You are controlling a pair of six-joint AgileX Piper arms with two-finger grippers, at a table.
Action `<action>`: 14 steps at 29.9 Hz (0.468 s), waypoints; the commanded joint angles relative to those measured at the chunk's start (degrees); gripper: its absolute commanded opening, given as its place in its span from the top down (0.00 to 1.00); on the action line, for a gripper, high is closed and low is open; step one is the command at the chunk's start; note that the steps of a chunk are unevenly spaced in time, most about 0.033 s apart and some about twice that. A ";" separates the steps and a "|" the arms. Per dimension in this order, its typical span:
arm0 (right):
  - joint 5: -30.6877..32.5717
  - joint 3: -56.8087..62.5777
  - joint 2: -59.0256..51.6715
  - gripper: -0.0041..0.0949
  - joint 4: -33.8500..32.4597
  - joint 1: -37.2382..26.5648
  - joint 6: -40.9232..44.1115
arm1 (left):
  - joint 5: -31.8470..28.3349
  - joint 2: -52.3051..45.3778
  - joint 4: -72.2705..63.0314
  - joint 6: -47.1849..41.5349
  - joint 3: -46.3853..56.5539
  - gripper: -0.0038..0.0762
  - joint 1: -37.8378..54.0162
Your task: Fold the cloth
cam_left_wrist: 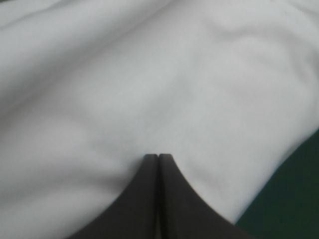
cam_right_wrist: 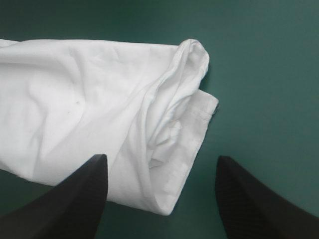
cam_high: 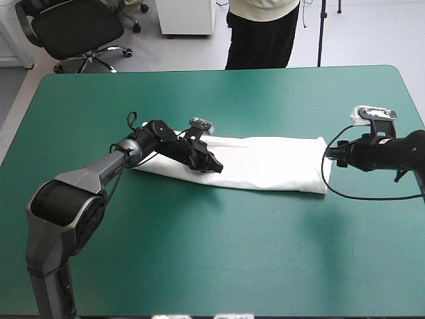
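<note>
A bunched fold stands up at the end of the T-shirt [cam_high: 265, 163] while the rest lies flat, so my right gripper needs to grab that raised fold [cam_high: 323, 165] next.
The white T-shirt [cam_high: 265, 163] lies folded into a long narrow band across the middle of the table. My left gripper [cam_high: 214, 165] rests on top of the band's left part, pointing toward its middle. In the left wrist view its black fingers meet in one arch [cam_left_wrist: 158, 156], shut, with the T-shirt [cam_left_wrist: 174, 74] filling the view ahead and under them; no cloth shows between them. My right gripper [cam_high: 330, 154] sits at the band's right end, open. In the right wrist view the T-shirt's layered end [cam_right_wrist: 169, 149] lies between and ahead of the gripper [cam_right_wrist: 160, 158].
The teal-green cover [cam_high: 219, 252] surrounds the band on all sides, widest toward the near edge. The table's right edge runs close behind the right arm [cam_high: 398, 151].
</note>
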 commanded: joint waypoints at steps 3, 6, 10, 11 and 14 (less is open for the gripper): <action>-1.21 -1.14 2.07 0.32 5.55 -0.46 -1.98 | 0.97 -1.32 -3.51 -0.18 -1.77 0.97 -0.29; -1.21 -1.14 5.32 0.31 8.69 -0.46 -4.24 | 1.61 -1.32 -3.51 -0.18 -1.77 0.97 -0.29; -2.10 -1.14 9.36 0.31 9.53 -0.46 -4.89 | 2.14 -1.32 -3.51 -0.28 -1.77 0.97 -0.29; -2.24 -1.14 10.34 0.31 9.53 -0.46 -4.98 | 2.14 -1.32 -3.51 -0.28 -1.77 0.97 -0.29; -2.24 -1.14 13.26 0.31 9.53 -0.46 -5.55 | 2.14 -1.32 -3.51 -0.28 -1.77 0.97 -0.29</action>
